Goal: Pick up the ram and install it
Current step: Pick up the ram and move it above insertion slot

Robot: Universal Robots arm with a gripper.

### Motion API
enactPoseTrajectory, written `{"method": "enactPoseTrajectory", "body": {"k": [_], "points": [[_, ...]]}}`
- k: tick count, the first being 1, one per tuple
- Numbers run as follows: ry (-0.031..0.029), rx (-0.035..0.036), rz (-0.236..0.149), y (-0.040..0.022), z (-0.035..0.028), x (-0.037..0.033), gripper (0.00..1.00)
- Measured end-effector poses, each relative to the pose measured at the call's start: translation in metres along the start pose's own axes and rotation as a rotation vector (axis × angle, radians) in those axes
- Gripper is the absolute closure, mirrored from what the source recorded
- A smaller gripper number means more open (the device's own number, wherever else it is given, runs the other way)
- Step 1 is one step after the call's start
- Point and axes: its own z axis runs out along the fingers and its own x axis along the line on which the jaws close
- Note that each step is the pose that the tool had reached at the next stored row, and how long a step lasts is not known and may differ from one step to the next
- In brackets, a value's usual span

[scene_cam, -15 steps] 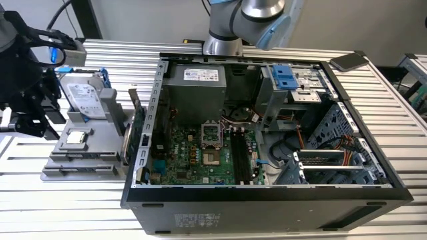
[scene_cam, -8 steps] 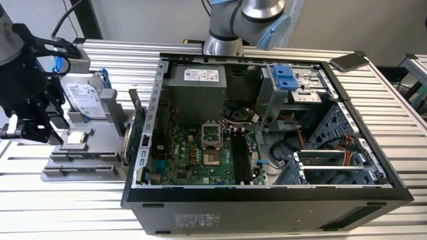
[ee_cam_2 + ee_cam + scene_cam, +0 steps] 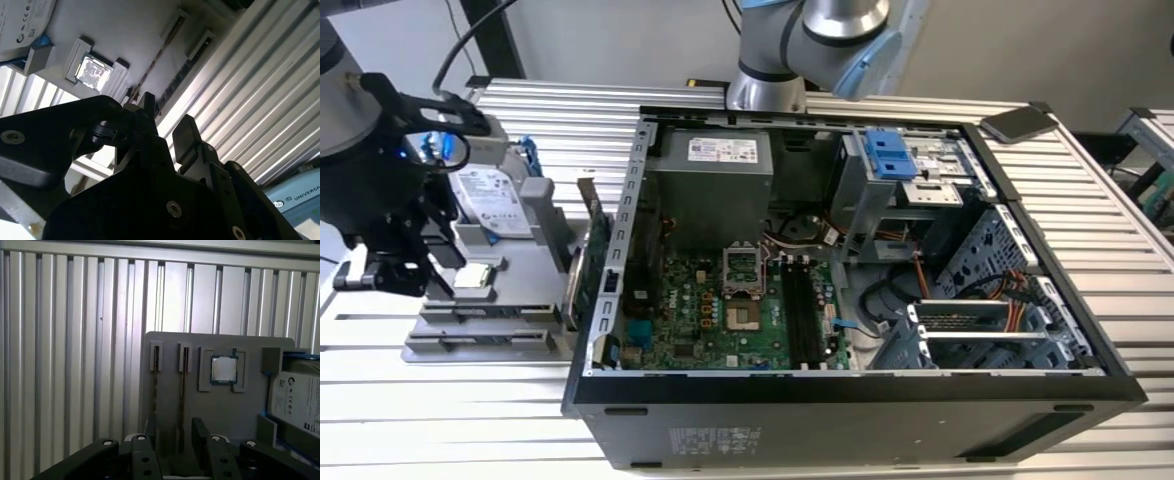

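Note:
My gripper should next grab the ram by its bare middle part (image 3: 482, 339), where there is room for the fingers, because grey holders enclose both ends of the ram.
Two ram sticks stand on edge in slots of a grey fixture (image 3: 230, 415): one ram (image 3: 156, 377) and a second ram (image 3: 184, 380) beside it. In the second wrist view they appear as thin dark strips, the first ram (image 3: 156, 59) and the other ram (image 3: 196, 49). My gripper (image 3: 175, 440) hovers over the near ends of these sticks, open, with nothing between its fingers (image 3: 200, 432). The second wrist view also shows the gripper (image 3: 167, 122) with its jaws apart. In the exterior view the gripper (image 3: 403, 272) hangs over the fixture (image 3: 520, 300) at the exterior view's left.
On the fixture also sit a processor (image 3: 224, 369) and a hard drive (image 3: 300, 400). An open computer case (image 3: 854, 400) with its motherboard (image 3: 720, 320) lies to the exterior view's right of the fixture. A green card (image 3: 594, 260) stands against the case wall.

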Motion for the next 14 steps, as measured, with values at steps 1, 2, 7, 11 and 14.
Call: {"method": "enactPoseTrajectory", "body": {"k": [1,2,7,11,14], "points": [[0.0001,-0.0002,0.001,-0.0002,0.0016,0.0005,0.00],[0.0000,0.0000,0.001,-0.0004,0.0032,0.0009,0.00],[0.0001,-0.0001,0.002,-0.0012,0.0118,0.0035,0.00],[0.0000,-0.0004,0.003,-0.0018,0.0188,0.0064,0.00],[0.0001,-0.0011,0.003,-0.0022,0.0237,0.0093,0.00]]}}
